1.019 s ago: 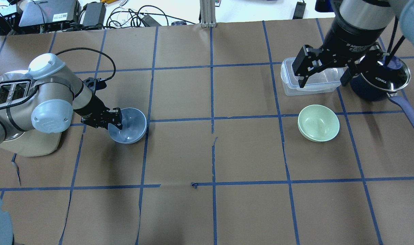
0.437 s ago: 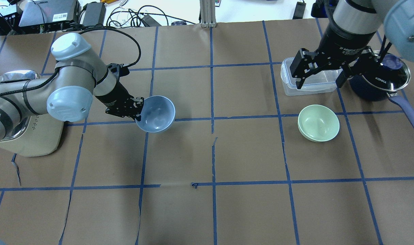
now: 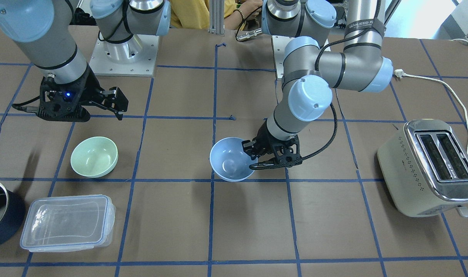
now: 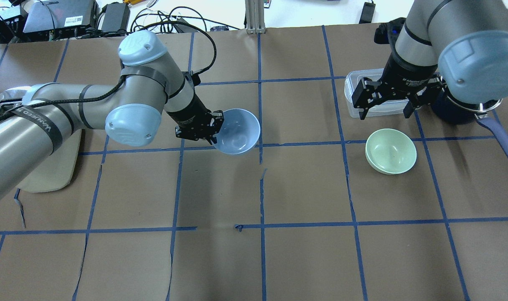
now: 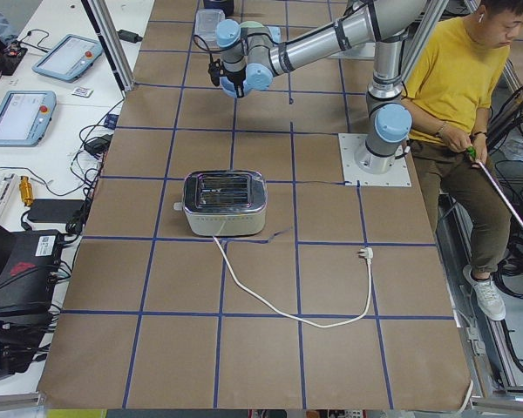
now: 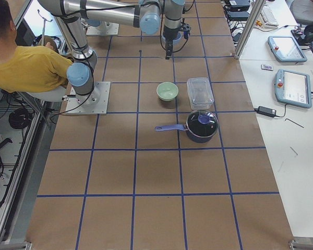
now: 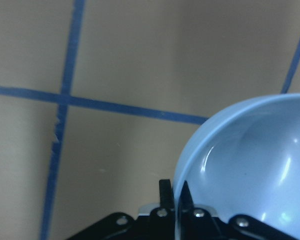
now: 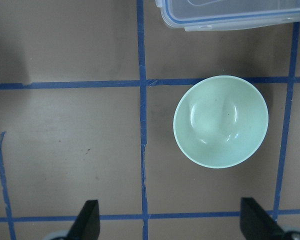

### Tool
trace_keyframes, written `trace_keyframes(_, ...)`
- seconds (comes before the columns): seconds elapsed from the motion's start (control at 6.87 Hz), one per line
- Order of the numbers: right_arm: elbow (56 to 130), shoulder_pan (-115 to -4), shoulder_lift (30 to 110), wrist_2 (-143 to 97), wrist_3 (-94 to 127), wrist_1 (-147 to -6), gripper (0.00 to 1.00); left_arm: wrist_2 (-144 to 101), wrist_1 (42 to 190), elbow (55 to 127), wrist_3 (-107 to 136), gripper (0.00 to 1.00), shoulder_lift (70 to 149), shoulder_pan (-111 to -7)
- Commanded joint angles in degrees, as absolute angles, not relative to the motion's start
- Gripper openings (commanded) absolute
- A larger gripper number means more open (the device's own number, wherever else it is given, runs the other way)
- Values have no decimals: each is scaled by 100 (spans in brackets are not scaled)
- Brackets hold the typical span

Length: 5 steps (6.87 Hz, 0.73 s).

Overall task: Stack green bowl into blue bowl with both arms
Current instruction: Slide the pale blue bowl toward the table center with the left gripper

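Observation:
My right gripper will next pick up the green bowl by its thin rim (image 3: 112, 142) to stack it. The green bowl's round opening spreads wide above its sloping sides.
My left gripper (image 4: 215, 127) is shut on the rim of the blue bowl (image 4: 238, 131) and holds it above the table near the centre line. It shows in the front view (image 3: 231, 164) with the gripper (image 3: 250, 151) at its rim, and fills the lower right of the left wrist view (image 7: 250, 170). The green bowl (image 4: 390, 151) sits upright on the table at the right, also in the front view (image 3: 94, 156) and the right wrist view (image 8: 220, 121). My right gripper (image 4: 383, 109) is open, high above the table just behind the green bowl.
A clear lidded container (image 4: 373, 104) and a dark blue pot with glass lid (image 4: 467, 108) stand behind the green bowl. A toaster (image 3: 430, 167) stands at the robot's far left. An operator in yellow (image 5: 458, 70) sits behind the robot base.
My left arm has carried the blue bowl to the right, toward the table's centre. My right gripper has moved a little nearer to the green bowl, still open.

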<state>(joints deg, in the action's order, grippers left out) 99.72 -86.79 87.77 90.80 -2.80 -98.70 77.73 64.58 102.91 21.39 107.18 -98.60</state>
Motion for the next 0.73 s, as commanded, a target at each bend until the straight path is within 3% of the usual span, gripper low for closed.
trace_keyframes(0.0, 10815, -8456, 8623, 9088, -823, -11137, 100, 7769, 6163, 10283, 2557, 0, 11047, -10395)
trace_keyframes(0.29, 11703, -8420, 8360, 9114, -1113, -12753, 100, 7770, 5805, 10519, 2514, 0, 11144, -10459)
trace_keyframes(0.58, 11935, -8280, 8140, 9114, -1537, -13166, 100, 7831, 5344, 10162, 2496, 0, 11328, -10441)
